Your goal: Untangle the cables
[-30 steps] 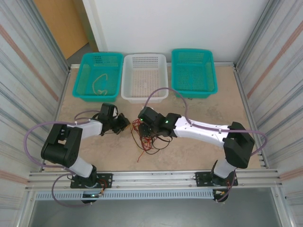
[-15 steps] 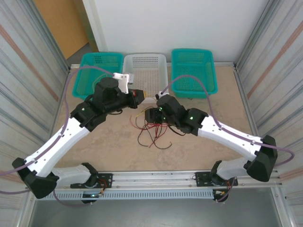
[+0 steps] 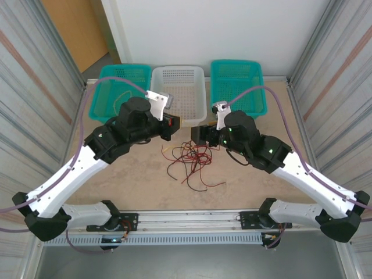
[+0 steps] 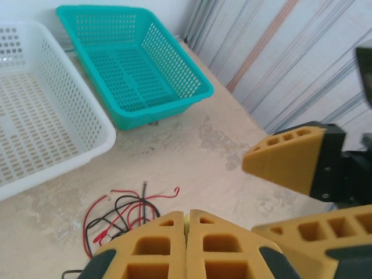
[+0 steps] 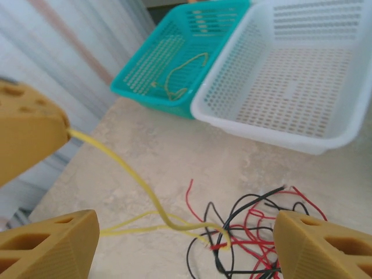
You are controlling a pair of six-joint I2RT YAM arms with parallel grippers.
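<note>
I need to grab the yellow cable next with my right gripper, on the cable's sloping part below my left gripper, so that I can draw it clear of the red and black cables.
The cables (image 3: 189, 163) lie as a loose red and black tangle on the table between the two arms. My left gripper (image 3: 174, 122) hangs above the tangle's far left side, shut on a yellow cable (image 5: 116, 157). That cable slopes down from the left gripper's fingers (image 5: 29, 136) into the red and black wires (image 5: 256, 232). In the left wrist view the left gripper (image 4: 186, 216) has a sliver of yellow pinched between its closed pads. My right gripper (image 5: 186, 224) is open wide above the tangle, facing the left one (image 3: 197, 136), with nothing held.
Three baskets stand along the back: a teal one (image 3: 113, 87) on the left with a yellow wire (image 5: 180, 75) inside, a white one (image 3: 177, 87) in the middle, and a teal one (image 3: 237, 87) on the right. Striped walls (image 3: 35, 87) close in both sides.
Both arms have stretched out from a folded pose and risen towards the baskets. The right gripper opened. The left gripper pulled the yellow cable up out of the tangle.
</note>
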